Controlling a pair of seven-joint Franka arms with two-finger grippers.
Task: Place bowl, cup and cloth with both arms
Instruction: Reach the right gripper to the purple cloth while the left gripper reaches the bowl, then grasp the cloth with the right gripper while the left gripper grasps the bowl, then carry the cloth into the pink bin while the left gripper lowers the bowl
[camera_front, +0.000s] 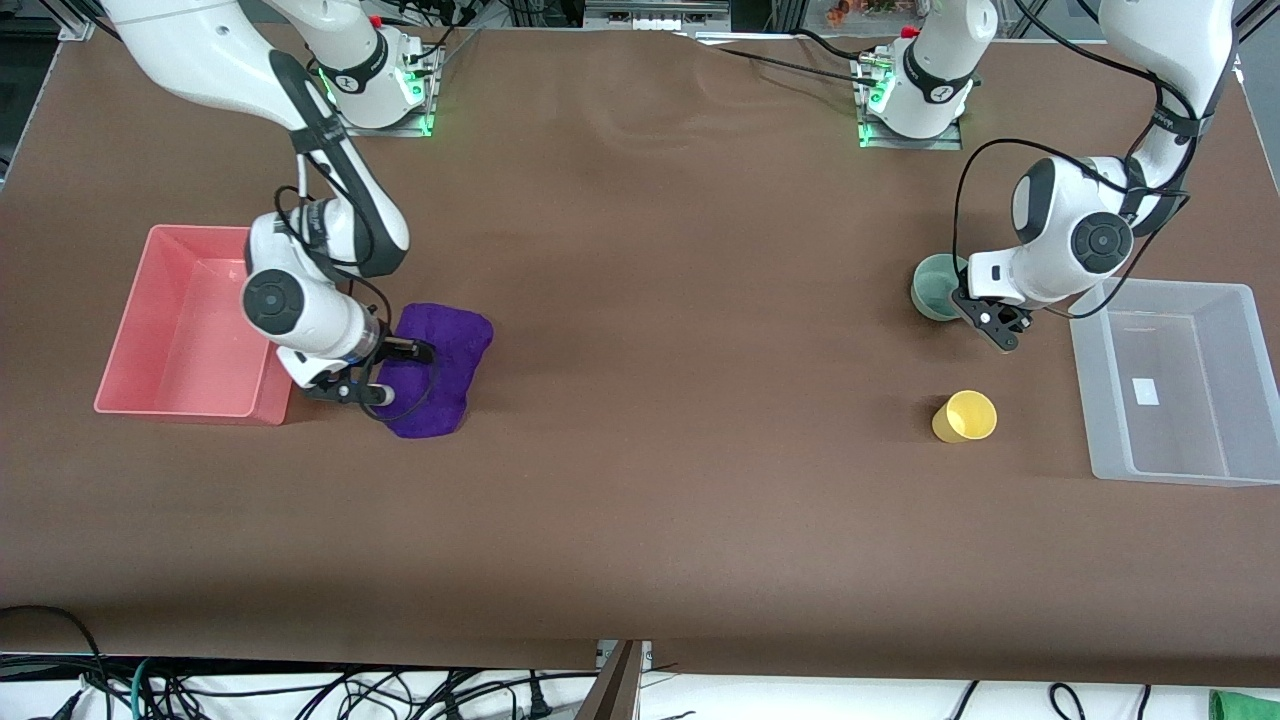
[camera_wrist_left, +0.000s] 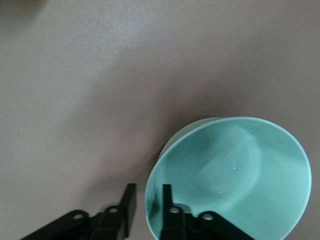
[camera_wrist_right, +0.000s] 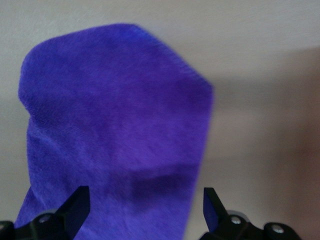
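The right gripper grabs the purple cloth by its edge next, to place the cloth in the pink bin.
The purple cloth lies on the table beside the pink bin. My right gripper is low over the end of the cloth toward that bin. Its fingers are wide open and straddle the cloth, as the right wrist view shows. The mint-green bowl stands toward the left arm's end. My left gripper is at the bowl's rim. In the left wrist view one finger is inside the bowl and one is outside, with a small gap at the outer finger. The yellow cup stands nearer the front camera than the bowl.
A pink bin sits at the right arm's end of the table, touching distance from the cloth. A clear plastic bin sits at the left arm's end, beside the bowl and cup. Brown tabletop spreads between the two groups.
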